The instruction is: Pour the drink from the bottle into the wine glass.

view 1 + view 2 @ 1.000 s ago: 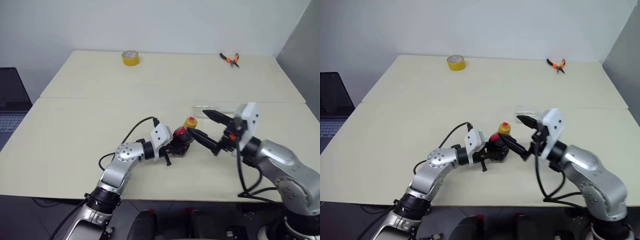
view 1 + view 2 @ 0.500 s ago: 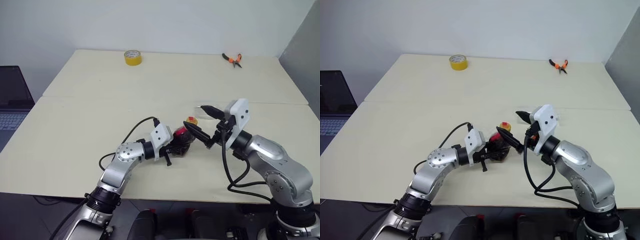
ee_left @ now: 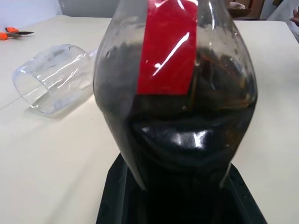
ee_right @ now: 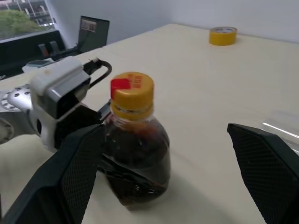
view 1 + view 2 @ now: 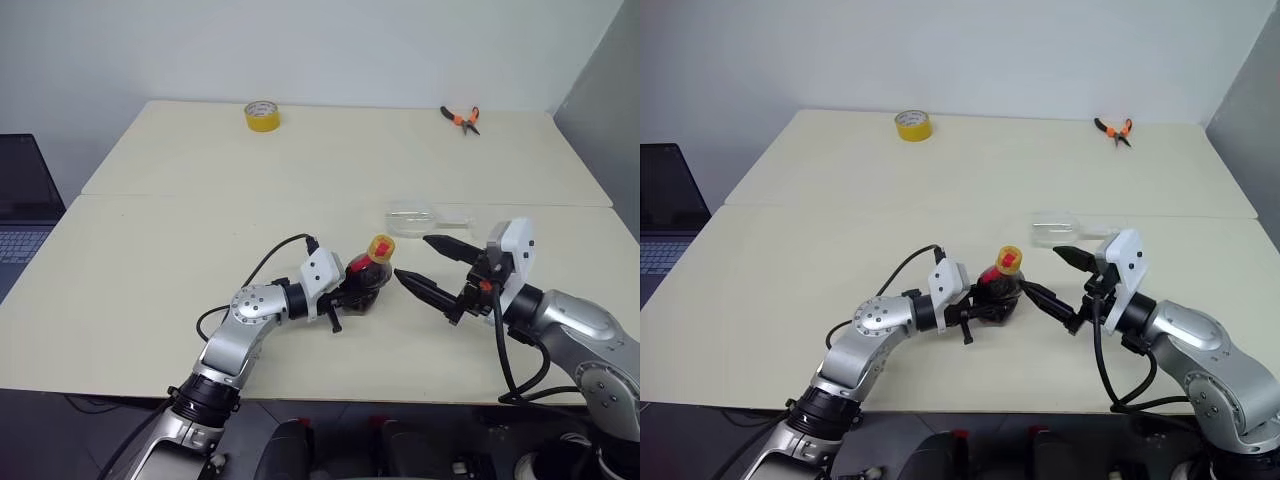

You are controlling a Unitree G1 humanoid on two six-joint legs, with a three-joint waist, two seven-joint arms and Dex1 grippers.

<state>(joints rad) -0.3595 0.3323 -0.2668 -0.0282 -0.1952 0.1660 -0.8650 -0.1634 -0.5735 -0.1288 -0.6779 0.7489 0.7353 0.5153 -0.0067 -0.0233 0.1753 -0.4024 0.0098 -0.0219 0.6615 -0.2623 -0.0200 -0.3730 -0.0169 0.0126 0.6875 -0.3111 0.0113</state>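
My right gripper should move toward the yellow cap (image 5: 381, 247) (image 4: 132, 93) before it closes. The cap is beyond my fingertips, so my fingers would miss it if I closed now.
The bottle (image 5: 366, 283), squat and clear with dark drink (image 4: 135, 156) in it, a red label and a yellow cap (image 5: 381, 247), stands near the table's front middle. My left gripper (image 5: 357, 294) is shut on its lower body from the left. My right gripper (image 5: 411, 256) hangs open just right of the bottle, its fingers (image 4: 78, 173) pointing at it without touching. The wine glass (image 5: 418, 214) lies on its side on the table behind the right gripper, its bowl (image 3: 52, 77) clear.
A yellow tape roll (image 5: 261, 116) sits at the far left of the table (image 5: 180, 250) and orange-handled pliers (image 5: 461, 117) at the far right. A laptop (image 5: 22, 205) stands off the table's left edge. A seam runs across the tabletop behind the bottle.
My right gripper has drawn back to the right and slightly down, away from the bottle's cap, still open. The left gripper and the bottle have stayed put.
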